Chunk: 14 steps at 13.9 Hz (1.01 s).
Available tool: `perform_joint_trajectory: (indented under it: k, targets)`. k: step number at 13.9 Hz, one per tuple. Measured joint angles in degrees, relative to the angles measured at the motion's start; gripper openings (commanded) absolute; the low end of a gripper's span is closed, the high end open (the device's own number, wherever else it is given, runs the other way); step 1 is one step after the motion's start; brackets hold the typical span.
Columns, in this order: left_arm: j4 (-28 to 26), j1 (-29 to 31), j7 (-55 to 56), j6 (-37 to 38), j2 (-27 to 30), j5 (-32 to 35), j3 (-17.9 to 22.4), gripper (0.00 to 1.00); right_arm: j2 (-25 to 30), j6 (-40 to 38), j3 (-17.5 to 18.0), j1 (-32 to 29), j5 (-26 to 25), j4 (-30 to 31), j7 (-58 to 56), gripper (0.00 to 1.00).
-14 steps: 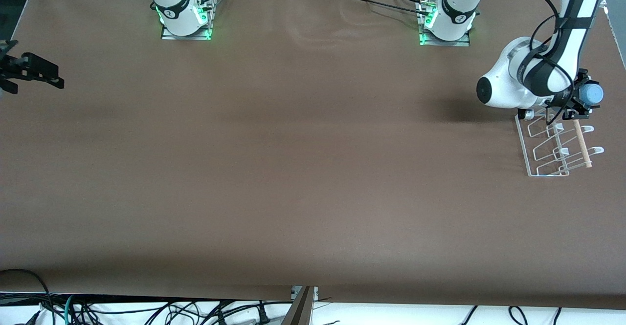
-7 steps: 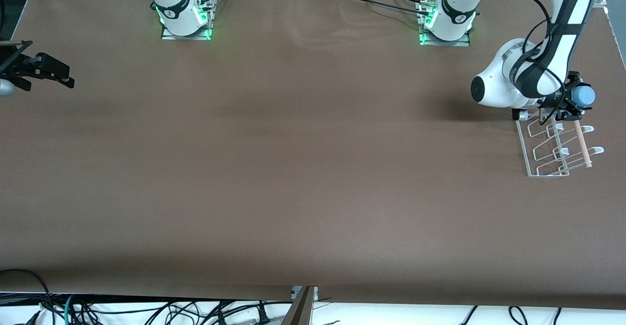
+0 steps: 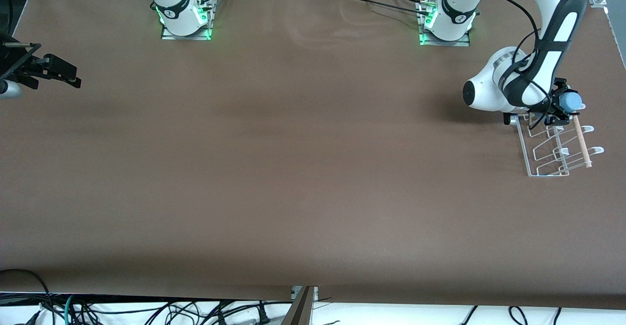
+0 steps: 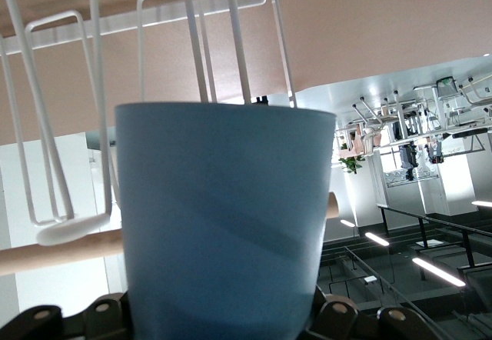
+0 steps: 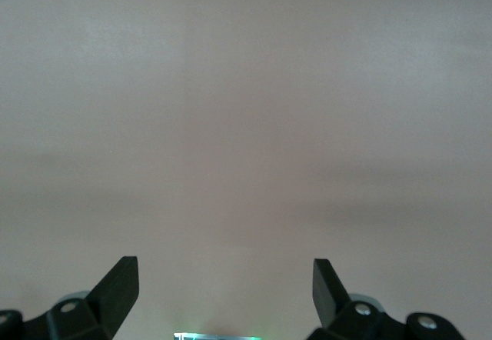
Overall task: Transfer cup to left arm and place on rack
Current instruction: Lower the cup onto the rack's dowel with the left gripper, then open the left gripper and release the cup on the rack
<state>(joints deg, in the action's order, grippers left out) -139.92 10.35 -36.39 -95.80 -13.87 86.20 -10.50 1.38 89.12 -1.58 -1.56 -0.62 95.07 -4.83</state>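
The light-blue cup (image 3: 571,102) (image 4: 223,217) sits low among the white wire rack's loops, so it is time for my left gripper to open now and release it.
My left gripper (image 3: 562,105) is shut on the light-blue cup (image 3: 571,102) and holds it upside down, low over the end of the white wire rack (image 3: 552,144) that lies farther from the front camera. In the left wrist view the cup (image 4: 223,217) fills the middle, with the rack's wire loops (image 4: 196,40) and wooden dowel (image 4: 54,251) close around it. My right gripper (image 3: 58,73) is open and empty over the table's edge at the right arm's end; its fingertips (image 5: 123,282) show over bare brown table.
The brown table (image 3: 293,168) bears only the rack, which stands at the left arm's end. The left arm's white elbow (image 3: 484,93) hangs low beside the rack. Cables lie below the table's front edge.
My left gripper has lowered with the cup, toward the middle of the table, down close to the rack's end. My right gripper has drifted slightly inward over the table's edge.
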Motion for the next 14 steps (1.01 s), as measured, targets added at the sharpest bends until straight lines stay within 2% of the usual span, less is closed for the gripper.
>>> perform_joint_trajectory:
  k: [1,2,6,8,10,14]
  targets:
    - [0.1,0.0,0.4,-0.5,-0.1,0.0,0.0,0.77,0.0,0.0,0.0,0.0,0.1,0.0,0.1,1.0]
    - [0.4,0.0,0.5,-0.9,-0.1,0.0,0.0,1.0,0.0,-0.1,-0.1,-0.1,0.2,0.0,0.1,1.0]
    - [2.9,0.0,0.6,-1.0,-0.1,0.0,0.0,1.0,0.0,-0.1,-0.2,-0.1,0.2,0.0,0.1,1.0]
    - [5.4,0.0,0.8,-1.0,0.0,-3.1,-0.3,1.0,0.0,-0.1,-0.1,-0.1,0.2,0.0,0.1,1.0]
    - [10.3,0.0,1.2,-1.0,0.3,-11.5,-0.5,1.0,0.0,-0.1,-0.2,-0.1,0.2,0.0,0.1,1.0]
    - [23.6,0.9,1.1,-1.0,1.6,-29.7,-0.5,1.0,0.0,-0.1,-0.2,-0.1,0.2,0.0,0.1,1.0]
